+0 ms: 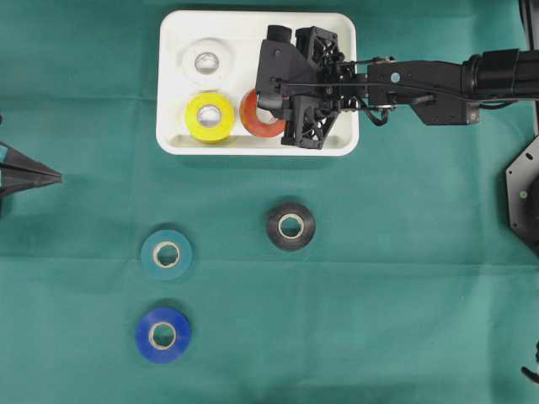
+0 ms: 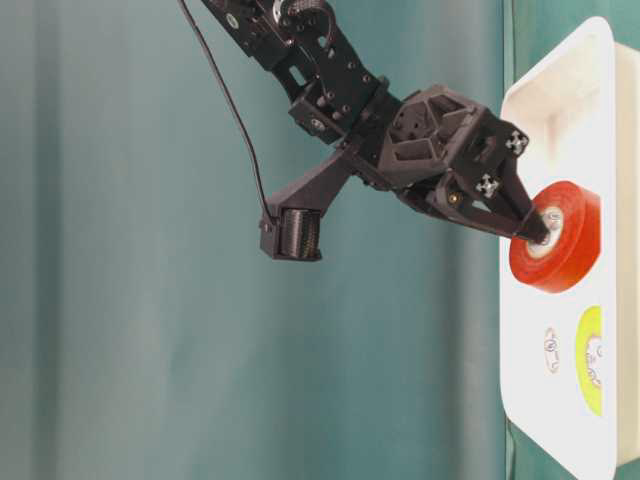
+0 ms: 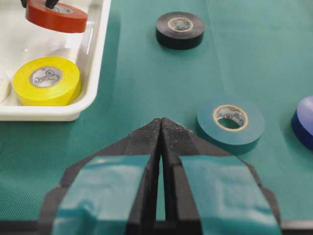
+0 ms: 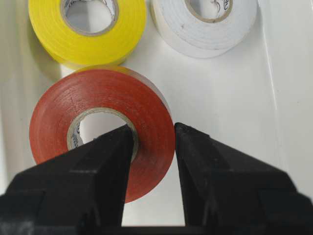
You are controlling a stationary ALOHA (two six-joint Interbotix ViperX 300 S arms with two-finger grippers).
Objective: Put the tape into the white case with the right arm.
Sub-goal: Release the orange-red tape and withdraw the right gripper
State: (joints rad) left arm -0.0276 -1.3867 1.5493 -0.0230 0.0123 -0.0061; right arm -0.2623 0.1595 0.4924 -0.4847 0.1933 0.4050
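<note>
The red roll is inside the case's sides, above an open part of its bottom beside the yellow roll (image 1: pixel 209 116). My right gripper should release the red roll next.
The white case (image 1: pixel 253 150) lies at the back of the green table. It holds a white roll (image 1: pixel 207 61) and a yellow roll (image 1: pixel 209 116). My right gripper (image 1: pixel 271 108) is over the case and is shut on a red tape roll (image 1: pixel 253 115). In the right wrist view, one finger (image 4: pixel 115 147) is inside the core and the other grips the outer wall of the red roll (image 4: pixel 98 95). The table-level view shows the red roll (image 2: pixel 565 245) held just above the case floor (image 2: pixel 560 100). My left gripper (image 1: pixel 50 175) is shut and empty at the left edge.
A black roll (image 1: pixel 290 225), a teal roll (image 1: pixel 166 254) and a blue roll (image 1: pixel 162 334) lie on the green cloth in front of the case. The teal roll (image 3: pixel 231 125) is just ahead and right of my left gripper (image 3: pixel 161 121).
</note>
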